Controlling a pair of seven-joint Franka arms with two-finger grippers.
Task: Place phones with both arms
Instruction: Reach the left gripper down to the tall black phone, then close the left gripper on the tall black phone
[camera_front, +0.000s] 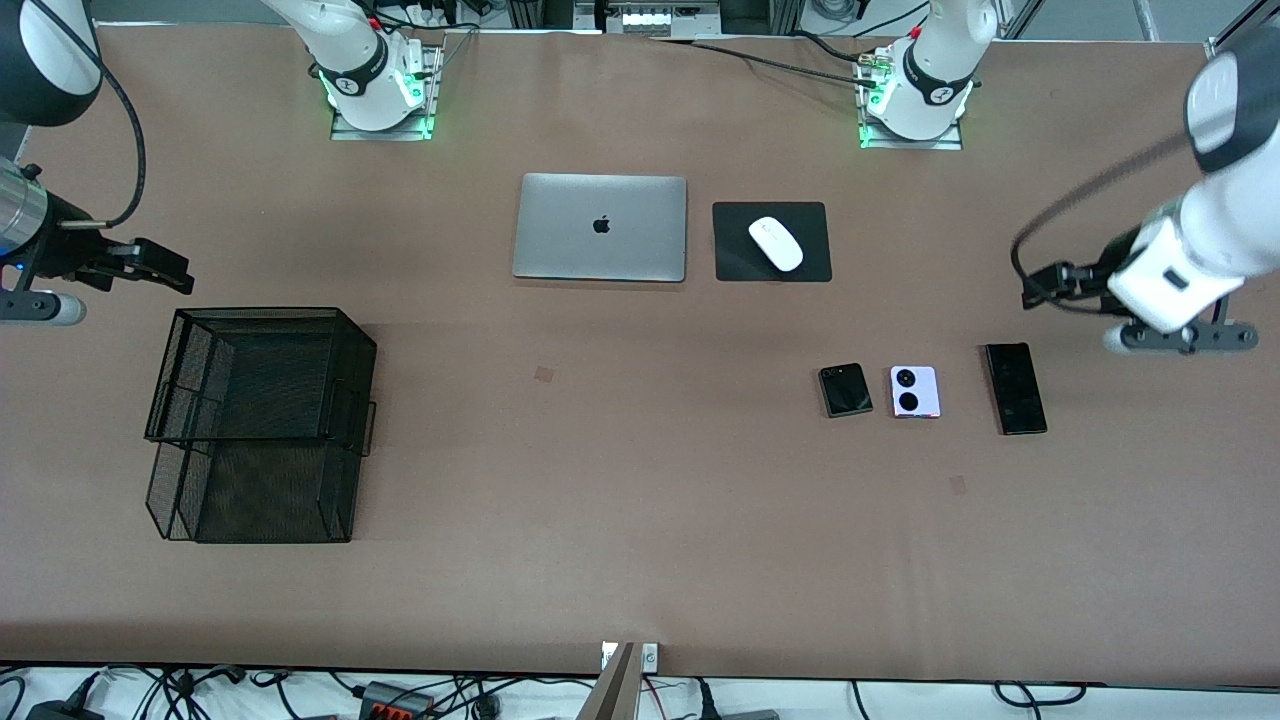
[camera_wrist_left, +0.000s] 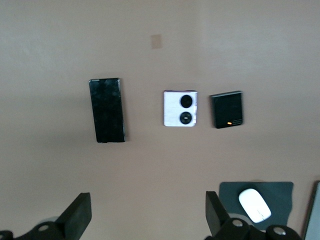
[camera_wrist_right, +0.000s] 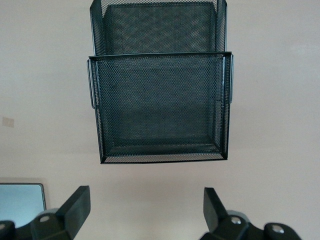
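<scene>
My left gripper grabs the two long side edges of the long slim black slab (camera_front: 1015, 387) next, to place the phones.
Three phones lie in a row on the brown table toward the left arm's end: a small black flip phone (camera_front: 845, 390), a lilac-white phone with two black circles (camera_front: 914, 391) and a long slim black slab (camera_front: 1015, 387). The left wrist view shows all three: the slab (camera_wrist_left: 106, 110), the lilac-white one (camera_wrist_left: 180, 108) and the flip one (camera_wrist_left: 226, 109). My left gripper (camera_front: 1038, 285) (camera_wrist_left: 148, 207) is open and empty, up over bare table beside the slab. My right gripper (camera_front: 168, 270) (camera_wrist_right: 145, 202) is open and empty, over bare table beside the mesh trays.
Two stacked black mesh trays (camera_front: 260, 420) (camera_wrist_right: 160, 107) stand toward the right arm's end. A closed silver laptop (camera_front: 600, 227) (camera_wrist_right: 20, 202) and a white mouse (camera_front: 776, 243) (camera_wrist_left: 255, 205) on a black pad (camera_front: 740, 260) lie farther from the front camera than the phones.
</scene>
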